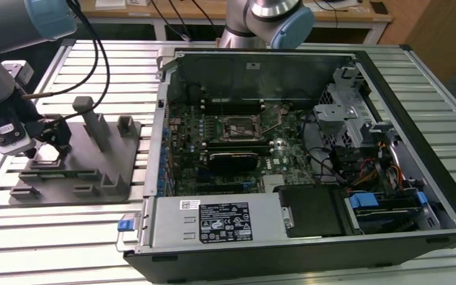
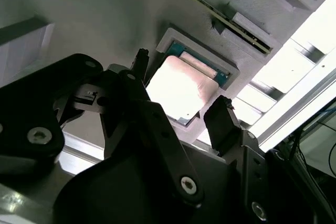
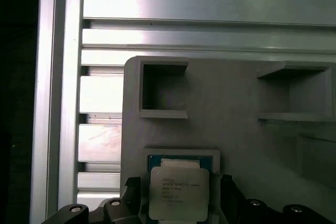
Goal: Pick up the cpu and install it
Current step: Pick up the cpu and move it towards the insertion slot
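The gripper grabs the cpu's two opposite sides next, since the pocket's raised sides hug the cpu's ends.
The cpu (image 3: 179,182), a small square chip with a silvery top plate, lies flat in a shallow pocket of the grey fixture (image 3: 236,93). My gripper (image 3: 179,191) is low over it and open, one black finger on each side with a narrow gap to the chip's edges. In the second wrist view the cpu (image 2: 184,80) also sits between the two fingertips (image 2: 140,60), untouched. In the exterior view my gripper (image 1: 47,149) is at the left end of the fixture (image 1: 93,175). The motherboard's silver metal-framed socket (image 1: 240,126) sits inside the open computer case (image 1: 291,178).
The fixture carries tall posts (image 1: 93,122) and other empty pockets (image 3: 163,90) close to my gripper. The base of my own arm (image 1: 268,21) stands behind the case. The slatted aluminium table (image 1: 78,237) surrounds both. Cables and drive bays (image 1: 370,178) fill the case's right side.
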Available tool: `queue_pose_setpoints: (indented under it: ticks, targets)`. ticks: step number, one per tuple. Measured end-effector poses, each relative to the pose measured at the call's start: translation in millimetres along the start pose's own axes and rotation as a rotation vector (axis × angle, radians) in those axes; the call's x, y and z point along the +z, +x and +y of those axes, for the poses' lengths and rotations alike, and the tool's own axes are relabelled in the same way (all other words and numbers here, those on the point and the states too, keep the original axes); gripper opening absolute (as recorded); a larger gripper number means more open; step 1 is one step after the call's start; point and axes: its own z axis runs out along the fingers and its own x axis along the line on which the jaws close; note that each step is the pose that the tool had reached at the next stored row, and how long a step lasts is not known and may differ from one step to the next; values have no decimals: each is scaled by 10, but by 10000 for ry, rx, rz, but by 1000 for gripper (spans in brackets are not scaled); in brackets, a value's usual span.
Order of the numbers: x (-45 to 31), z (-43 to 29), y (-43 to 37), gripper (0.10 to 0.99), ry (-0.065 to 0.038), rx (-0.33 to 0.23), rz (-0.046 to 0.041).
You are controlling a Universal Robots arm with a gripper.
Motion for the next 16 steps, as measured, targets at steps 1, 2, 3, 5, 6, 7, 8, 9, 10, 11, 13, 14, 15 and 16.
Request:
queue_pose_setpoints:
  ticks: [1, 2, 3, 5, 6, 7, 8, 9, 10, 11, 13, 14, 15, 16]
  targets:
    - [6, 1, 5, 706, -1, -2, 0]
    - [11, 2, 9, 706, 0, -3, -1]
    - [14, 2, 11, 706, 0, -3, -1]
    - [19, 2, 14, 706, 1, -3, 1]
    - [18, 3, 15, 706, 1, -2, 3]
    - [19, 3, 15, 706, 1, -3, 3]
    - [19, 3, 15, 706, 1, -3, 2]
    - [20, 3, 15, 706, 1, -2, 1]
    - [20, 3, 15, 706, 1, -2, 1]
    - [20, 3, 15, 706, 1, -2, 2]
    - [20, 3, 15, 690, 1, -2, 1]
    - [20, 3, 15, 620, 1, -3, 1]
    - [20, 3, 15, 620, 0, -2, 1]
    - [21, 3, 15, 620, 0, -2, 0]
